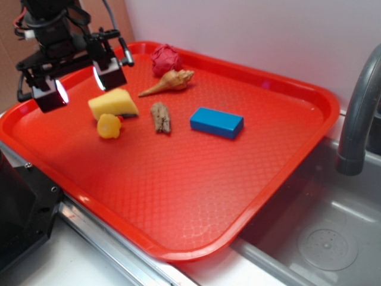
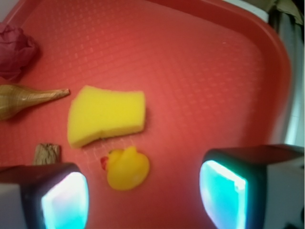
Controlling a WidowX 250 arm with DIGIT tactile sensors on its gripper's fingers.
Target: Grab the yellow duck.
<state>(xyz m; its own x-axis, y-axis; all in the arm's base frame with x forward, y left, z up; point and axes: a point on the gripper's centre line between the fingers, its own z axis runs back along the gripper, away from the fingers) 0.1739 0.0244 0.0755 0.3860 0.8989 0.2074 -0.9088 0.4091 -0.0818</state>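
Observation:
My fingers are high above the yellow duck (image 1: 109, 126) in the exterior view and would miss it now, so I need to lower my gripper first, then close.
The yellow duck (image 1: 109, 126) is a small rounded toy with a red beak, lying on the red tray (image 1: 178, 196) just in front of the yellow sponge (image 1: 113, 103). In the wrist view the duck (image 2: 127, 168) lies below the sponge (image 2: 105, 115), between my two fingers and nearer the left one. My gripper (image 1: 79, 84) hovers above the tray's left rear part, up and to the left of the duck, open and empty. In the wrist view the gripper (image 2: 143, 200) has its lit pads wide apart.
On the tray lie a blue block (image 1: 216, 122), a brown piece of bark (image 1: 160, 117), a conch shell (image 1: 169, 81) and a dark red crumpled ball (image 1: 165, 59). A grey faucet (image 1: 357, 113) and sink basin (image 1: 327, 244) are on the right.

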